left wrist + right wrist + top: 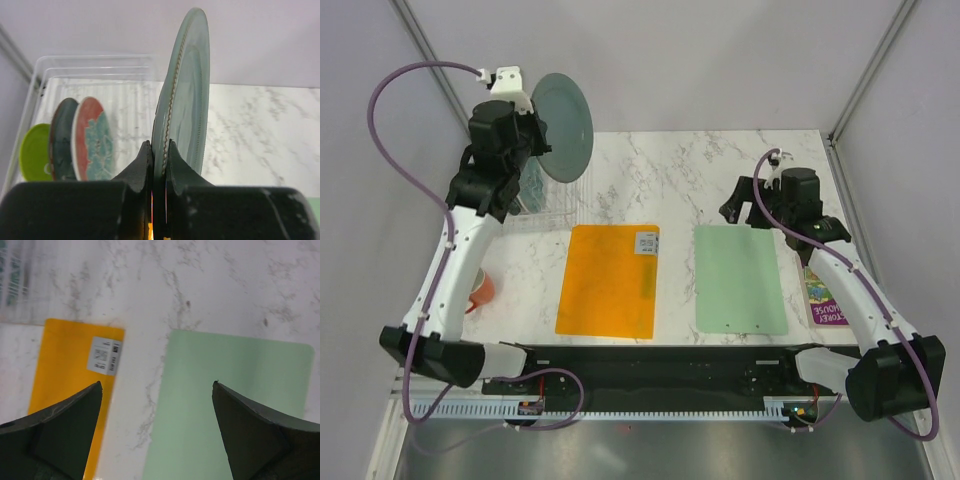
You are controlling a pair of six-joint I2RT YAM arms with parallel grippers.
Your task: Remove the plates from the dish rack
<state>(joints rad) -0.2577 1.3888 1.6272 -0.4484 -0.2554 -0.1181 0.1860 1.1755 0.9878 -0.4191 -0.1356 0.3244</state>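
Next, my right gripper grabs the grey-green plate by its free rim [589, 130], to take the plate over and set it on the marble table.
My left gripper [535, 130] is shut on the rim of the grey-green plate [563, 125] and holds it on edge above the clear dish rack [552, 195] at the table's back left. In the left wrist view the plate [185, 105] rises between my shut fingers [142, 165]. Below stand the red plate with teal flowers [93, 141], the dark teal plate [61, 137] and the lime-green plate [34, 152] in the rack [90, 67]. My right gripper [748, 205] is open and empty above the table's right side; it also shows in the right wrist view [156, 387].
An orange mat [610, 280] lies at the table's middle and a pale green mat [739, 278] to its right. A purple book [823, 298] lies at the right edge. An orange cup [480, 290] stands at the left edge.
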